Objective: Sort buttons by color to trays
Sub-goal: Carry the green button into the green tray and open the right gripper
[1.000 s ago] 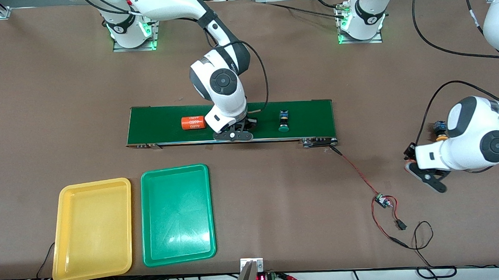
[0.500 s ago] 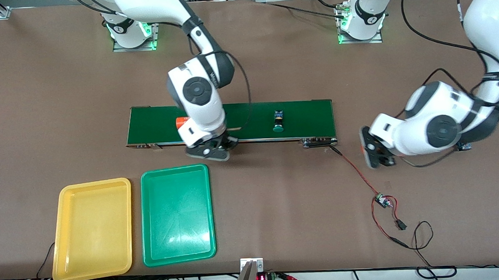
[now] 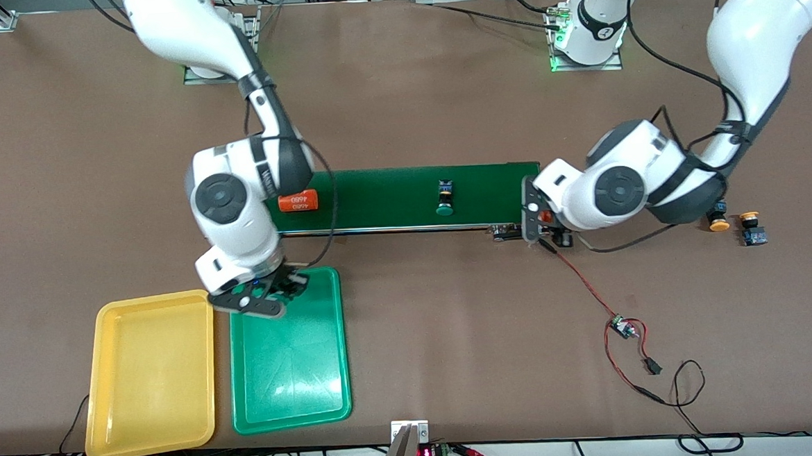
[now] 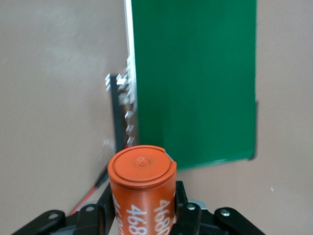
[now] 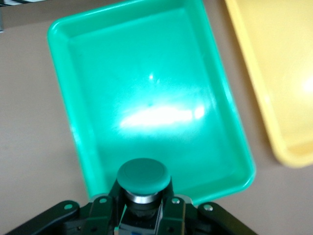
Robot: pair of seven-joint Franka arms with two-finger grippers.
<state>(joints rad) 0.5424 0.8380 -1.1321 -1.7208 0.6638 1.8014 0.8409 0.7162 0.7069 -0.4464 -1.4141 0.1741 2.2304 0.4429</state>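
Note:
The green cap (image 5: 143, 174) hangs above the green tray's near rim (image 5: 217, 192) in the right wrist view. My right gripper needs to lower it about 12 cm and bring it about 8 cm farther in over the tray before letting it go.
My right gripper (image 3: 265, 292) hangs over the green tray (image 3: 289, 359), at its edge closest to the conveyor, shut on a green-capped button (image 5: 143, 177). The yellow tray (image 3: 149, 373) lies beside the green one, toward the right arm's end. A second green button (image 3: 444, 199) lies on the dark green belt (image 3: 390, 190). Two yellow-orange buttons (image 3: 717, 223) (image 3: 751, 228) sit on the table toward the left arm's end. My left gripper (image 3: 547, 229) is at the belt's end, shut on an orange cylinder (image 4: 142, 183) with white numbers.
Another orange numbered cylinder (image 3: 298, 201) lies on the belt by the right arm's wrist. Red and black wires run from the conveyor's end to a small circuit board (image 3: 619, 326). Cables line the table edge closest to the front camera.
The right arm swung from the belt to over the green tray, carrying the green button. The left arm moved from the table's end to the conveyor's end. The items on the belt drifted toward the right arm's end.

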